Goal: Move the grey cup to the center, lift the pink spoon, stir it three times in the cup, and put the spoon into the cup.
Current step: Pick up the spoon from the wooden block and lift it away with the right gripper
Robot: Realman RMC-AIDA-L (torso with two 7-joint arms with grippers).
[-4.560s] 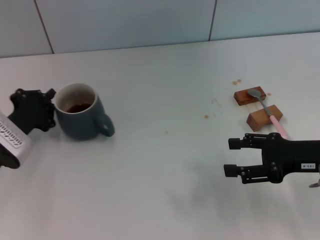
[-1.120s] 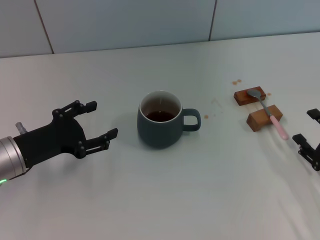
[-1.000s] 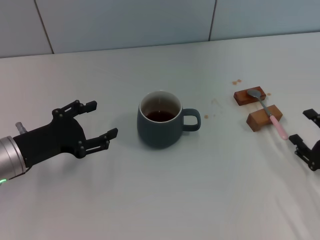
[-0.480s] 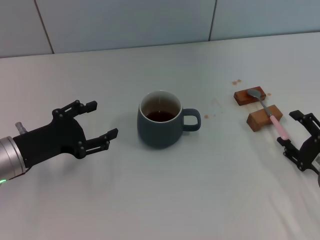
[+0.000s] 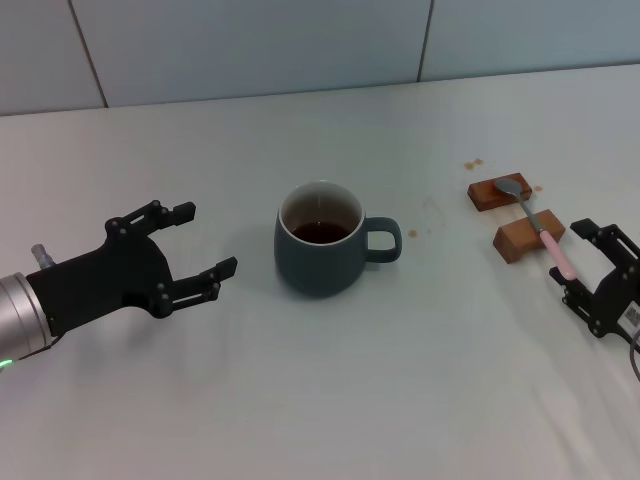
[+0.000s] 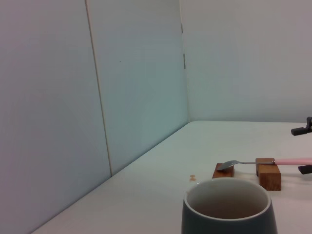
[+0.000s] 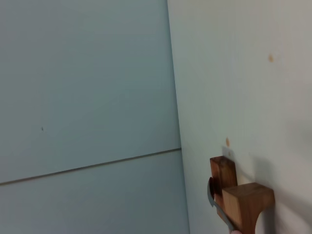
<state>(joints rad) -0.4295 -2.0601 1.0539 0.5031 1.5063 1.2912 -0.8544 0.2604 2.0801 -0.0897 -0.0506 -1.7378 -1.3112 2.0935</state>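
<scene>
My right gripper should close on the handle end now, because its fingertips are beside the spoon's pink handle end point(image 5: 563, 266).
The grey cup point(image 5: 320, 243) stands upright mid-table with dark liquid inside, handle toward the right; its rim fills the bottom of the left wrist view point(image 6: 227, 208). The pink spoon point(image 5: 553, 253) lies across two brown wooden blocks point(image 5: 527, 237), metal bowl on the far block, pink handle sticking out toward the front. My right gripper point(image 5: 569, 255) is open, with a finger on either side of the handle's end. My left gripper point(image 5: 207, 239) is open and empty, a short way left of the cup. The spoon also shows in the left wrist view point(image 6: 288, 161).
The far wooden block point(image 5: 498, 192) has small brown spots point(image 5: 472, 163) on the white table beside it. A tiled wall point(image 5: 300, 45) runs along the table's back edge. The right wrist view shows the two blocks point(image 7: 245, 203) from close by.
My right gripper has moved in from the right edge to the spoon's handle end. The left gripper and the cup have stayed still over the last second.
</scene>
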